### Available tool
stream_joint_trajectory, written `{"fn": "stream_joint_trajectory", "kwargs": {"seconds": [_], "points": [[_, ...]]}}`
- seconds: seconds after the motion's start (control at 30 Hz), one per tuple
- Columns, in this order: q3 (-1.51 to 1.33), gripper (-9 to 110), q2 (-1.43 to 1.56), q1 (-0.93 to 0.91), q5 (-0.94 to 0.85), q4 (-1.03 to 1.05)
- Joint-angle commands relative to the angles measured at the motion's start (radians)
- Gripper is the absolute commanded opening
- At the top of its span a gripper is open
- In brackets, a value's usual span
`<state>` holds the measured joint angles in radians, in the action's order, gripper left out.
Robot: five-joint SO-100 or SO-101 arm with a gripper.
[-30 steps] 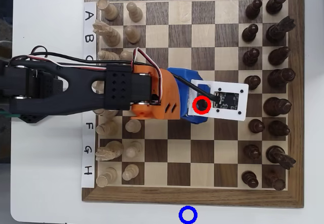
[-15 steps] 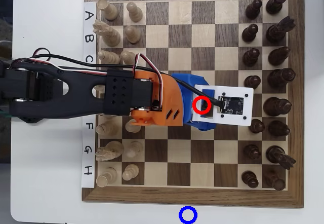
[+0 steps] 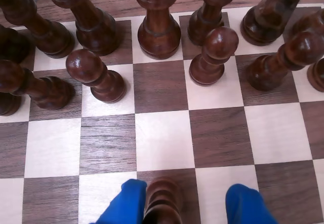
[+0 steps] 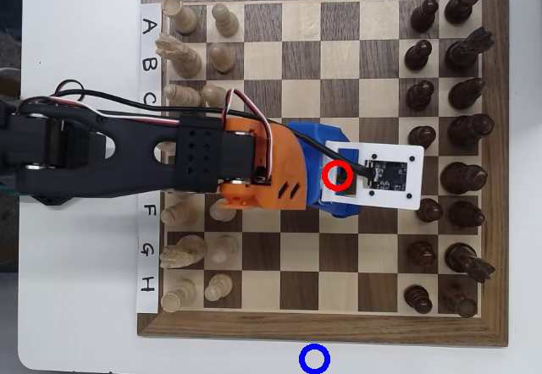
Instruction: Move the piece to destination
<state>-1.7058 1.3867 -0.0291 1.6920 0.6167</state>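
Observation:
The robot needs to move the dark brown pawn to its destination, so its gripper should next take hold of the pawn by its rounded head (image 3: pixel 162 216).
In the wrist view the piece (image 3: pixel 163 201), a dark brown pawn, stands at the bottom edge between my blue fingers (image 3: pixel 124 203). It sits right beside the left finger, with a wide gap to the right one. My gripper (image 3: pixel 187 196) is open. From overhead the gripper (image 4: pixel 337 181) hangs over the board's middle, where a red ring (image 4: pixel 337 175) is drawn, and it hides the piece. The destination (image 4: pixel 314 359), a blue ring, lies on the white surface just off the board's near edge.
Ahead of the fingers in the wrist view, dark pawns (image 3: pixel 212 57) and taller dark pieces (image 3: pixel 157 19) stand close together. Overhead, the chessboard (image 4: pixel 322 327) has cream pieces (image 4: pixel 222 23) on its left, partly under my arm (image 4: pixel 127 150), and dark pieces (image 4: pixel 461 179) on its right.
The arm slid a little to the right and toward the front, staying over the red ring. It has held still for the last half second.

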Motion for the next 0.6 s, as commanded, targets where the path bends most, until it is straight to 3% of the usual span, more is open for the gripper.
{"fn": "stream_joint_trajectory", "kwargs": {"seconds": [0.0, 0.57], "points": [[0.17, 21, 0.023, 0.012, 0.043, 0.015], [0.15, 19, 0.028, 0.049, 0.094, 0.035]]}}
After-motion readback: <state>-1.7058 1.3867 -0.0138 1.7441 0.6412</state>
